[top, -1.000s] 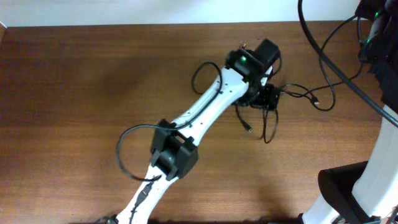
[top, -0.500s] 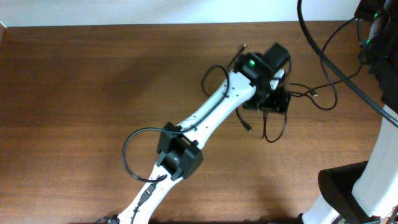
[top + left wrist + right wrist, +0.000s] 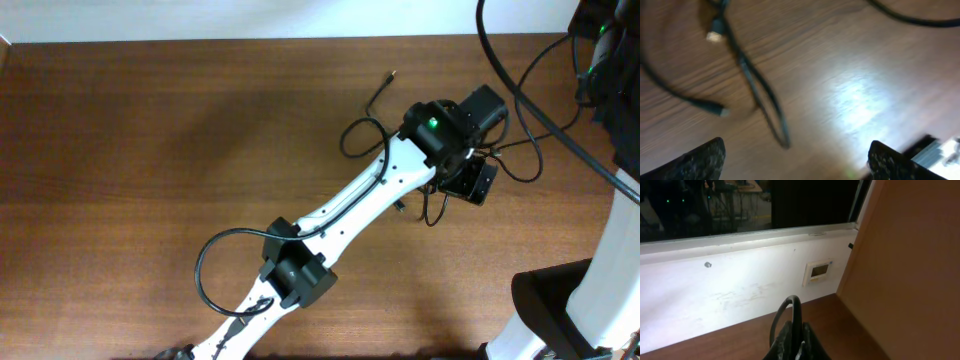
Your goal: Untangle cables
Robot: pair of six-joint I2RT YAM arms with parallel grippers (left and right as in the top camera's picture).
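I should next grab the black cable with my left gripper by the loop ahead of its fingers. This leaves the plug ends free, so I can untangle the cables.
Thin black cables [image 3: 362, 131] lie tangled on the wooden table; one plug end [image 3: 388, 75] points toward the far edge. More loops [image 3: 521, 161] lie to the right of my left gripper [image 3: 476, 182], and one loop [image 3: 432, 212] lies in front of it. In the left wrist view my left gripper [image 3: 797, 157] is open wide just above the table, with a cable loop [image 3: 765, 102] ahead of its fingers, a silver-tipped plug [image 3: 715, 36] and a dark plug end [image 3: 716, 109]. My right gripper [image 3: 795, 337] is raised and shut on a black cable loop [image 3: 793, 311].
A thicker black wire [image 3: 545, 115] runs from the far edge toward the right arm base [image 3: 560, 310]. The left arm's own cable [image 3: 205, 265] loops beside its elbow. A white wall [image 3: 730, 290] with a small panel [image 3: 818, 271] faces the right wrist camera.
My left arm has swung to the right, carrying its open gripper over the tangle. The plug end on its left has come fully into view behind it.
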